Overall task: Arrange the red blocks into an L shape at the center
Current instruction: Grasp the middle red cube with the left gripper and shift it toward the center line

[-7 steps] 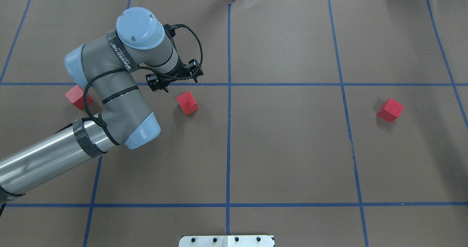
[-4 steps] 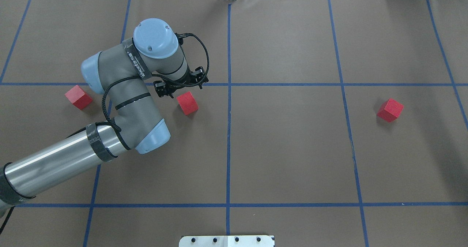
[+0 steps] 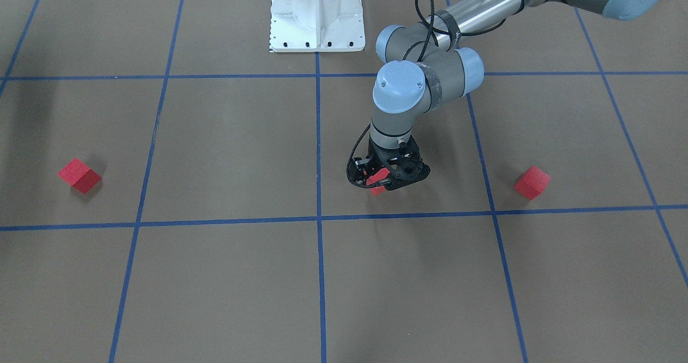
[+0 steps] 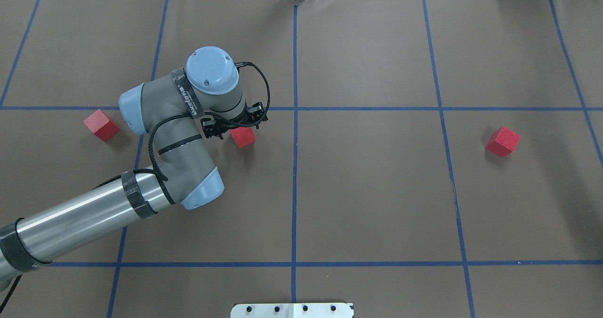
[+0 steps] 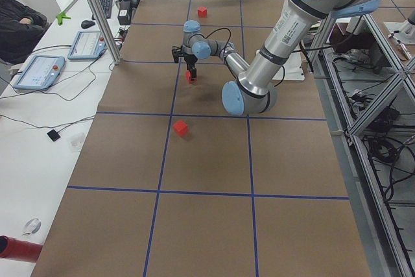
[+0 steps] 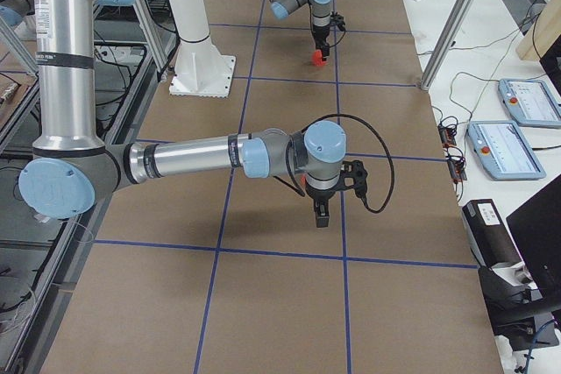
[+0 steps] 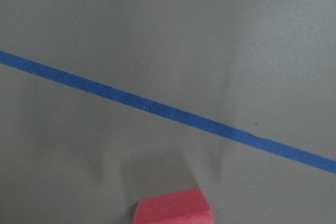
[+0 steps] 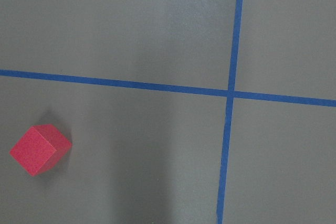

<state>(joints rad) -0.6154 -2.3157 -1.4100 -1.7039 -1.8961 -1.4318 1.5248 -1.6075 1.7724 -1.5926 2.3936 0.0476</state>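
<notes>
The L shape at the center needs to be started, so my left gripper should next grab the middle red block [image 3: 378, 181] [image 7: 173, 208] by two opposite sides.
Three red blocks lie apart on the brown table: one at the left [image 4: 101, 125], one in the middle [image 4: 243, 137], one at the far right [image 4: 502, 142]. My left gripper [image 4: 234, 122] is open and hangs low right over the middle block, which peeks out among its fingers in the front-facing view [image 3: 378, 190]. The left wrist view shows that block's top at its bottom edge [image 7: 173, 211]. My right gripper [image 6: 321, 214] shows only in the exterior right view, and it is open. Its wrist view shows the right block [image 8: 40, 149].
Blue tape lines divide the table into squares; two of them cross at the table's middle [image 4: 295, 109], right of the middle block. The white robot base [image 3: 316, 16] stands at the near edge. Desks with tablets [image 5: 39, 69] lie beyond the far edge.
My left arm has come down, bringing its open gripper lower over the middle block. No block has moved.
</notes>
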